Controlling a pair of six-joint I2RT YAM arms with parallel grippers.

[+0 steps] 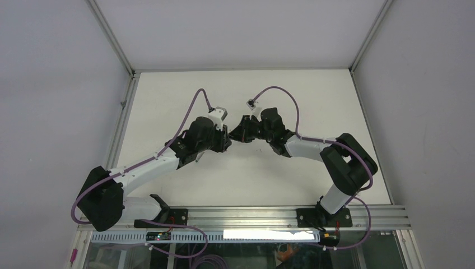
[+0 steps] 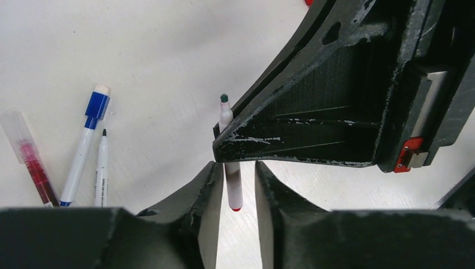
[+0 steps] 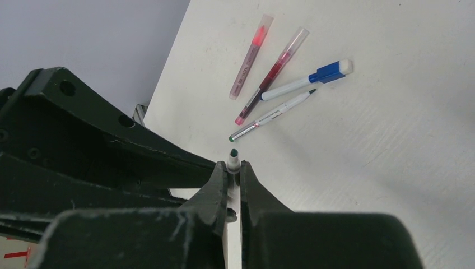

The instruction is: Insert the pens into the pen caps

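The left gripper grabs the white pen's red-marked rear end (image 2: 234, 196) next, which leaves the green tip free to go into its cap.
My right gripper (image 3: 233, 167) is shut on a white pen (image 2: 233, 188) just below its green tip (image 3: 233, 152), holding it above the table. The pen's red-marked rear end hangs between the fingers of my left gripper (image 2: 235, 168), which is open, with a gap on the right side. In the top view the two grippers (image 1: 234, 134) meet at mid-table. Lying on the table are a pink pen (image 3: 250, 56) and a red pen (image 3: 271, 75) with clear pen caps, a white pen wearing a blue cap (image 3: 332, 70), and a thin uncapped white pen (image 3: 271, 116).
The four lying pens form a fan-shaped cluster on the white table (image 1: 313, 95) under my left arm, left of where the grippers meet. My right gripper's black finger (image 2: 313, 117) fills the upper right of the left wrist view. Grey walls enclose the table.
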